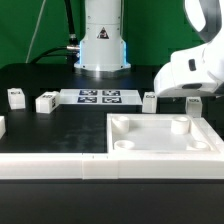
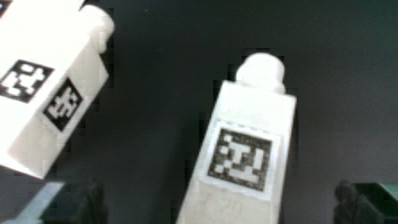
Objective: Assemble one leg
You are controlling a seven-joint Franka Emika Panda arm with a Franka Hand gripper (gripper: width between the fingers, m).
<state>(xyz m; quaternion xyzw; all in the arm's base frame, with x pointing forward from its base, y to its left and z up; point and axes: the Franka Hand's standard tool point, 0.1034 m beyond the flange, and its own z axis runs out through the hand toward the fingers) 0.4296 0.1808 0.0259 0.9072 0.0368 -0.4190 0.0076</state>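
Observation:
I need to grab the white leg by its tagged square body (image 2: 240,158) next. The leg's round peg end then stays free for assembly.
In the wrist view a white leg (image 2: 246,140) with a square marker tag lies on the black table, its round peg end pointing away. It lies between my two dark fingertips (image 2: 71,205), with gaps on both sides. My gripper (image 2: 222,208) is open. A second tagged leg (image 2: 50,90) lies beside it, outside the jaws. In the exterior view my gripper (image 1: 192,99) hangs low at the right, behind the large white tray-like piece (image 1: 150,150). One leg (image 1: 148,100) shows just to its left in that view.
Two more legs (image 1: 46,101) (image 1: 15,97) lie at the exterior view's left. The marker board (image 1: 98,97) lies in front of the robot base (image 1: 100,45). A white ledge (image 1: 40,165) runs along the front left.

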